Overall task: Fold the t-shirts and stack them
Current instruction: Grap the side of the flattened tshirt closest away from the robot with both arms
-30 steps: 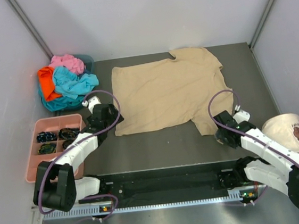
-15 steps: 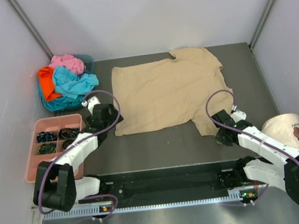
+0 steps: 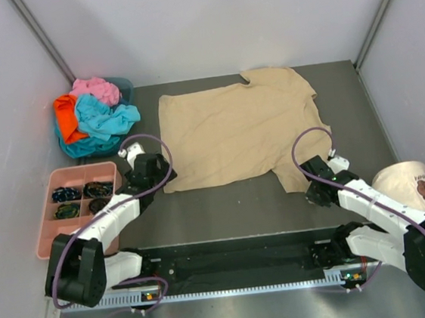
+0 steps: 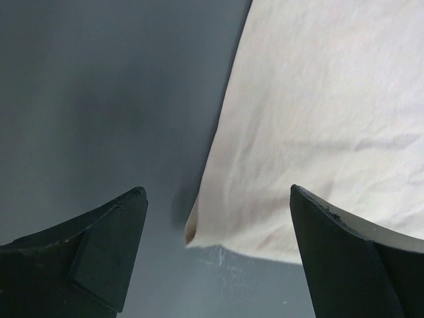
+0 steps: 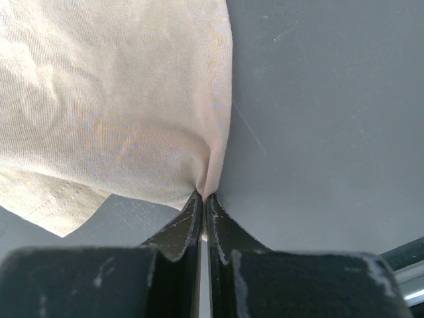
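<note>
My left gripper's fingers are above the flat, undented cloth in the left wrist view. My left gripper needs to go down to the shirt's corner before it closes on the corner.
The large tan t-shirt (image 3: 236, 130) lies spread flat in the middle of the table. My right gripper (image 3: 312, 186) is at its near right corner. In the right wrist view the right gripper (image 5: 203, 195) is shut on a pinched fold of the tan t-shirt's (image 5: 119, 99) edge. My left gripper (image 3: 156, 181) hovers at the shirt's near left corner. There the left gripper (image 4: 217, 192) stands open, with the tan t-shirt's (image 4: 318, 119) corner between its fingers and untouched. Turquoise (image 3: 108, 117), orange (image 3: 66, 117) and pink (image 3: 95, 88) t-shirts are heaped at the back left.
The heap sits in a teal basket (image 3: 82, 148). A pink compartment tray (image 3: 80, 168) holding dark items lies by the left wall. A cream cap (image 3: 409, 184) rests at the right edge beside my right arm. Grey walls close in the table on three sides.
My right gripper has shut on the tan shirt's near right edge. My left gripper has shifted a little nearer, toward the shirt's near left corner, staying open.
</note>
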